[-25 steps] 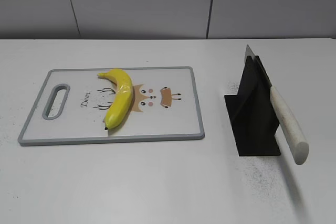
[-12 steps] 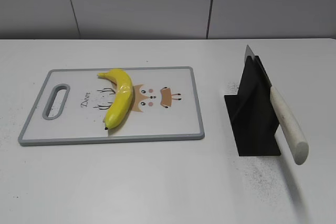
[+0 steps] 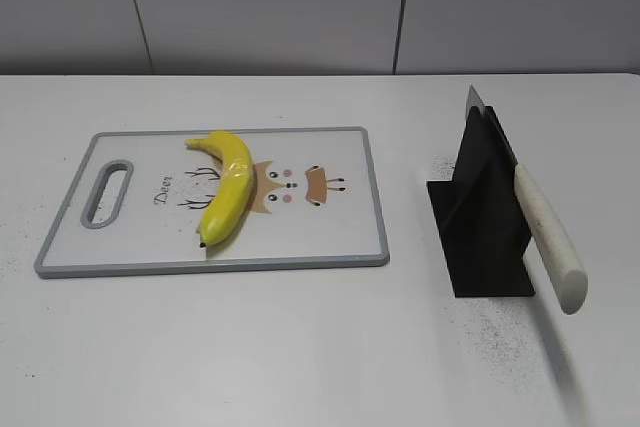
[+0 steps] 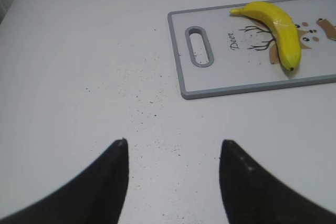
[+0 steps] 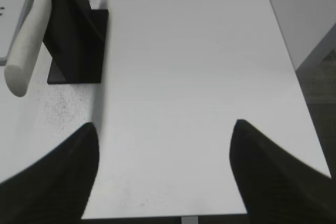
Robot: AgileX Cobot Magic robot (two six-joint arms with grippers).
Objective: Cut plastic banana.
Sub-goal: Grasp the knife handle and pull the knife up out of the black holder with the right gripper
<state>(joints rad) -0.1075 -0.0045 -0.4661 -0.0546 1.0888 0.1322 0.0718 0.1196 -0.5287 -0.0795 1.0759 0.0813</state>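
Observation:
My right gripper takes hold of the knife by its white handle point(image 3: 548, 237) next, to cut the plastic banana point(image 3: 228, 185).
The plastic banana point(image 3: 228, 185) is glossy yellow and curved and lies on the white cutting board point(image 3: 330, 237) with a grey rim. It also shows in the left wrist view point(image 4: 278, 24). A cleaver with a white handle point(image 3: 548, 237) rests slanted in a black stand point(image 3: 480, 209); its handle shows in the right wrist view point(image 5: 27, 43). My left gripper point(image 4: 173, 145) is open and empty over bare table, in front of the board's left end point(image 4: 231, 85). My right gripper point(image 5: 165, 127) is open and empty, to the right of the stand point(image 5: 76, 30). Neither gripper shows in the exterior view.
The white table point(image 3: 300, 347) has dark specks near the stand and left of the board. Its right edge point(image 5: 294, 66) and near edge show in the right wrist view. A grey panelled wall point(image 3: 300, 7) stands behind the table.

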